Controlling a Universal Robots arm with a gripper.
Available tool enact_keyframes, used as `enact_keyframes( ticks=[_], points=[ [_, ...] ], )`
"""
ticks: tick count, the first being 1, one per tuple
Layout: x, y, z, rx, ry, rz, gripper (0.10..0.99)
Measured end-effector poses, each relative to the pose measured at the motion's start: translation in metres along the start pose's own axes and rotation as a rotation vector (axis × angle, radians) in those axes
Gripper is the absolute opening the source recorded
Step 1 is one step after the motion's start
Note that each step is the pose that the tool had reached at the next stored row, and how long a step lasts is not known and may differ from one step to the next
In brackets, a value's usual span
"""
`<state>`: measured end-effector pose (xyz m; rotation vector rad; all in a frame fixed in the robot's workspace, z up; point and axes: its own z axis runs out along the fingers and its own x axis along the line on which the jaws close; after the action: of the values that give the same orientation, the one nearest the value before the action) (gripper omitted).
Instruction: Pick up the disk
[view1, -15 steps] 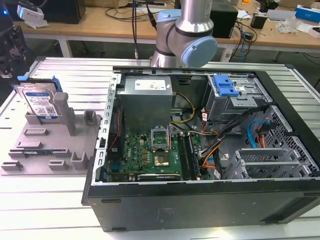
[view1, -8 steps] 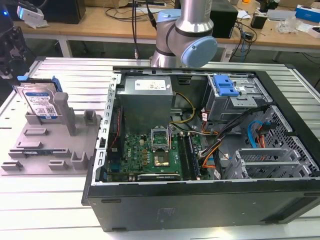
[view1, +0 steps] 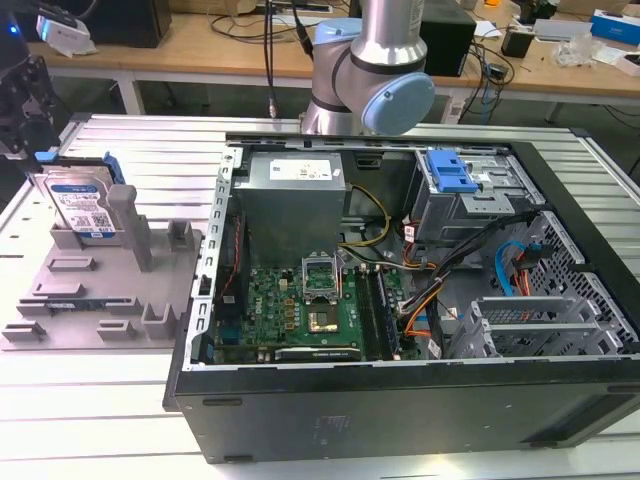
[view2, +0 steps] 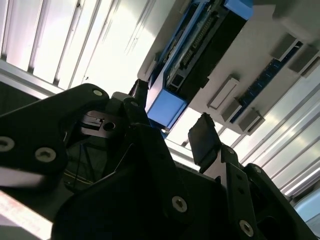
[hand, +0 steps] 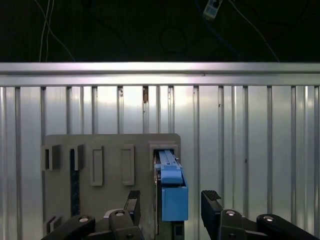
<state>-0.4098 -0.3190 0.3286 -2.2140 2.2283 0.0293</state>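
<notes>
My gripper moves lower and only then closes on the disk, since my open fingers are still above the disk's blue bar (view1: 80, 158).
The disk (view1: 80, 205) stands on edge in a slot at the far end of the grey holder tray (view1: 90, 300), at the exterior view's left; its silver face with the white-and-blue label and its blue side rails show. My gripper (view1: 22, 120) hangs just above and behind it. In the first wrist view the disk's blue rail (hand: 174, 200) sits between my gripper's (hand: 171, 200) two black fingertips, with a gap on each side. In the second wrist view my gripper (view2: 170, 117) is open, its fingers straddling the end of the disk (view2: 195, 55) without touching it.
An open computer case (view1: 400, 300) with a motherboard, cables and a blue drive-bay bracket (view1: 448, 172) lies to the exterior view's right of the tray. The arm's base (view1: 375, 70) stands behind the case. The slatted metal table edge (hand: 160, 72) runs just beyond the tray.
</notes>
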Motion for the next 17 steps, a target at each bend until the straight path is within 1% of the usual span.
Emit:
enact_keyframes(
  ticks=[6, 17],
  points=[
    [0.0001, -0.0001, 0.0070, 0.000, 0.0020, 0.000, 0.604],
    [0.0002, -0.0002, 0.0156, 0.000, 0.0033, 0.000, 0.604]
  ],
)
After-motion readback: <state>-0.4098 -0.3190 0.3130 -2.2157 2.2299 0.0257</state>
